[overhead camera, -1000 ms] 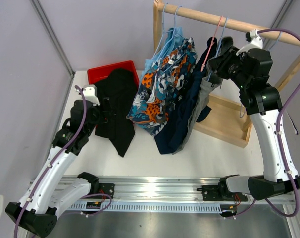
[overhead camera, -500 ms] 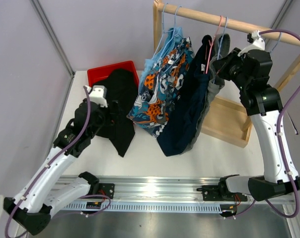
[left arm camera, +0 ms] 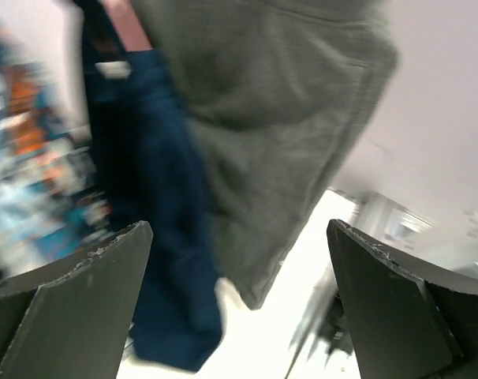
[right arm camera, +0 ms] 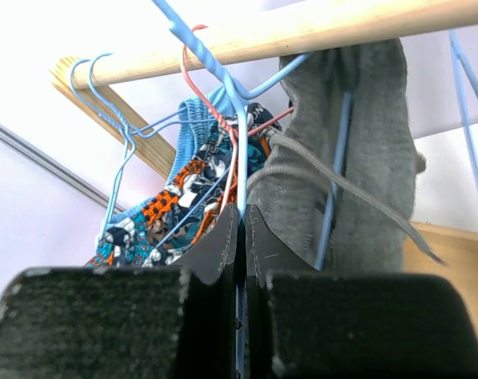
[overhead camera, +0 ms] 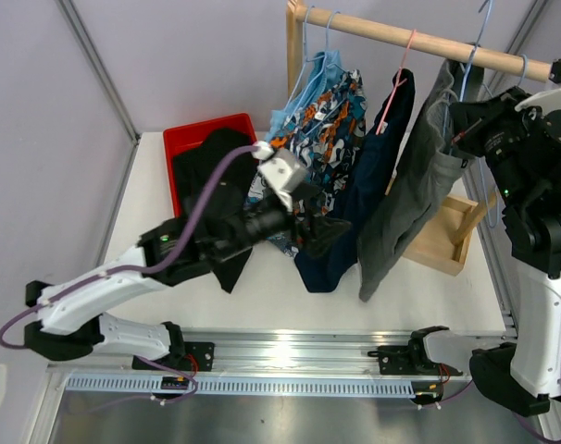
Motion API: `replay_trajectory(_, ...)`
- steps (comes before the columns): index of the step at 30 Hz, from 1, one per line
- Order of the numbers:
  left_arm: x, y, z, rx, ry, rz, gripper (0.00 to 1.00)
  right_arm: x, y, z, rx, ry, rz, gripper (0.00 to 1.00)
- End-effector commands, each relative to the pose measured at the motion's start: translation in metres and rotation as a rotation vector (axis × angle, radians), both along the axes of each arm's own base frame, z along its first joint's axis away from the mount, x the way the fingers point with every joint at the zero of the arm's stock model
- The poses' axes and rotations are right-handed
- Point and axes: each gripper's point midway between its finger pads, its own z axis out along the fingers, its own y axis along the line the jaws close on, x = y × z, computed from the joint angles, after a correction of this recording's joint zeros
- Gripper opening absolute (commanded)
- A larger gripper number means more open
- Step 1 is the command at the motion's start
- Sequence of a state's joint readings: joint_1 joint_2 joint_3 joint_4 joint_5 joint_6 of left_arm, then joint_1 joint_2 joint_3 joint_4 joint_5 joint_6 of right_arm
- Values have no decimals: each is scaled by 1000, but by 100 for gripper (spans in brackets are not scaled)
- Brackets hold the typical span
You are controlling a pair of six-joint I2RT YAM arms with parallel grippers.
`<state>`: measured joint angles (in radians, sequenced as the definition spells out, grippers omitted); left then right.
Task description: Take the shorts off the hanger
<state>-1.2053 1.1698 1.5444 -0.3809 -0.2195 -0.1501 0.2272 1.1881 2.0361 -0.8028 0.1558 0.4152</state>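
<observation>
The grey shorts need to come off the blue hanger, so next I will grab them by the loose hanging leg [overhead camera: 389, 237] [left arm camera: 260, 212] with my left gripper.
The grey shorts [overhead camera: 405, 199] hang on a blue hanger [right arm camera: 239, 118] that is lifted off the wooden rod [overhead camera: 373, 30]. My right gripper [overhead camera: 464, 125] is shut on the hanger's wire, seen between the closed fingers in the right wrist view [right arm camera: 241, 217], with the grey shorts [right arm camera: 369, 142] just beside it. The navy shorts [overhead camera: 359, 203] hang on a pink hanger; the patterned shorts [overhead camera: 322, 116] and light blue shorts [overhead camera: 297, 102] hang further left. My left gripper [overhead camera: 329, 233] is open and empty, low in front of the navy and grey shorts [left arm camera: 286, 103].
Black shorts [overhead camera: 211, 171] lie half in a red bin [overhead camera: 193, 137] at the back left. The wooden rack's base [overhead camera: 442, 231] and upright post [overhead camera: 294, 46] stand at the back right. A spare blue hanger [overhead camera: 521, 69] hangs on the rod.
My left arm has swung right from the black shorts to the hanging navy and grey shorts. My right gripper has moved right with the hanger, pulling the grey shorts away from the navy pair.
</observation>
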Motion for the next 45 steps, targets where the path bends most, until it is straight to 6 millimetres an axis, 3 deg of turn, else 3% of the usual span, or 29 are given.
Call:
replay_trajectory(1, -35, -58, 4, -51, -18, -240, 99, -20, 4, 39, 64, -134, 41, 0)
replay_trajectory(4, -58, -90, 6, -91, -38, -350, 99, -26, 5, 37, 77, -127, 54, 0)
replay_trajectory(8, -65, -134, -9, -59, -27, -399, 99, -31, 6, 35, 84, -122, 64, 0)
replay_trajectory(11, -71, -150, -8, -62, -23, -424, 99, -33, 6, 30, 84, -117, 65, 0)
replay_trajectory(12, -70, -157, -16, -47, -15, -427, 99, -33, 6, 29, 86, -117, 67, 0)
replay_trajectory(18, -66, -169, -15, -64, -20, -412, 99, -35, 7, 18, 104, -103, 70, 0)
replay_trajectory(25, -49, -184, -23, -66, -34, -341, 99, -44, 11, 20, 139, -114, 102, 0)
replay_trajectory(27, -47, -191, -27, -62, -32, -339, 89, -47, 13, 23, 148, -120, 116, 0)
replay_trajectory(28, -46, -194, -30, -58, -32, -336, 78, -48, 13, 24, 153, -123, 120, 0)
replay_trajectory(29, -44, -198, -33, -53, -30, -333, 53, -48, 14, 24, 156, -123, 126, 0)
replay_trajectory(32, -40, -201, -43, -41, -15, -309, 4, -50, 14, 28, 155, -130, 128, 0)
replay_trajectory(34, -38, -197, -44, -46, -10, -292, 0, -51, 12, 28, 154, -127, 118, 0)
replay_trajectory(35, -37, -196, -61, -17, 10, -288, 0, -51, 12, 29, 153, -131, 115, 0)
replay_trajectory(37, -39, -187, -49, -53, 1, -274, 0, -52, 9, 31, 153, -136, 105, 0)
replay_trajectory(39, -44, -181, -63, -25, 13, -268, 0, -52, 8, 31, 153, -138, 95, 0)
replay_trajectory(42, -77, -168, -65, -14, 1, -293, 0, -51, 3, 32, 146, -143, 70, 0)
replay_trajectory(44, -94, -160, -82, 28, 4, -300, 0, -50, 0, 33, 141, -146, 52, 0)
replay_trajectory(45, -115, -160, -85, 35, 2, -329, 0, -51, -2, 35, 135, -152, 43, 0)
